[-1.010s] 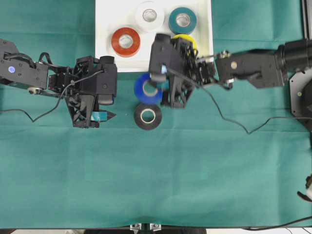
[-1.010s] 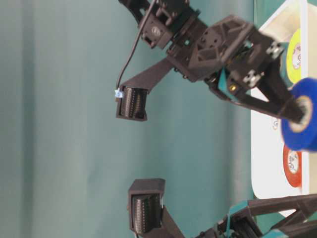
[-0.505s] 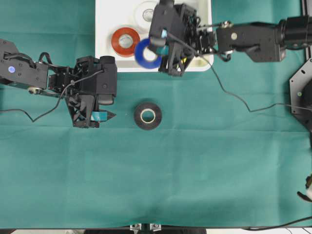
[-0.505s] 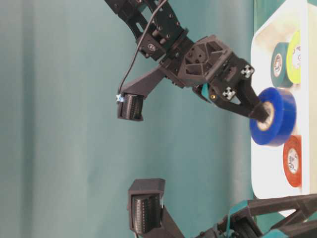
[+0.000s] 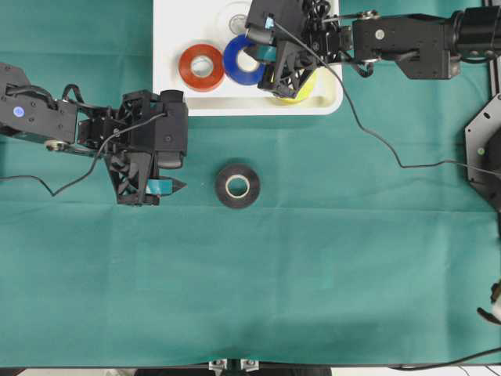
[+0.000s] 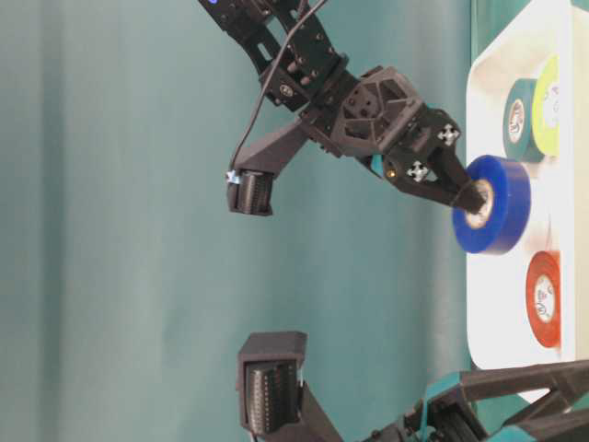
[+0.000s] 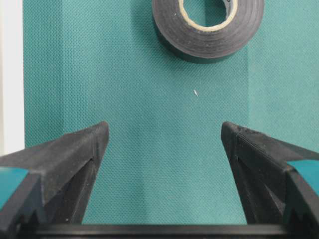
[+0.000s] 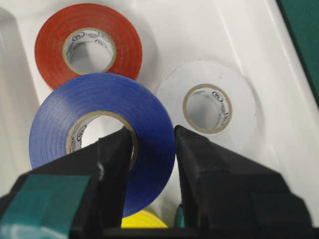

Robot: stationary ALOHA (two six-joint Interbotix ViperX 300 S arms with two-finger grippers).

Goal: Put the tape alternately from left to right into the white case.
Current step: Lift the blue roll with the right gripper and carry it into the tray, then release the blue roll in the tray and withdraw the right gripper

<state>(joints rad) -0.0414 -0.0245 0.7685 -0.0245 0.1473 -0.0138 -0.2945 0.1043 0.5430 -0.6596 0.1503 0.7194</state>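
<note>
My right gripper opens next, since the blue tape's lower edge is inside the white case, beside the red-orange tape (image 5: 201,67).
My right gripper (image 5: 257,58) (image 8: 152,144) is shut on the blue tape (image 5: 237,63) (image 8: 99,94) (image 6: 502,207), one finger through its core. It holds the roll tilted above the white case (image 5: 168,31) (image 6: 480,308) (image 8: 239,30). In the case lie the red-orange tape (image 5: 201,67) (image 8: 50,45) (image 6: 543,299), the white tape (image 8: 239,94), the yellow tape (image 5: 300,91) (image 6: 549,92) and the teal tape (image 6: 517,120). The black tape (image 5: 237,186) (image 7: 209,42) lies flat on the cloth. My left gripper (image 5: 176,186) (image 7: 164,129) stands open a little short of the black roll, with nothing between its fingers.
Green cloth (image 5: 313,266) covers the table. The right arm (image 5: 399,48) stretches over the case's right end and hides part of the rolls there. A black cable (image 5: 376,149) trails across the cloth on the right.
My right gripper has carried the blue tape from above the cloth near the black roll over the case, to beside the red-orange roll. The left arm has not moved.
</note>
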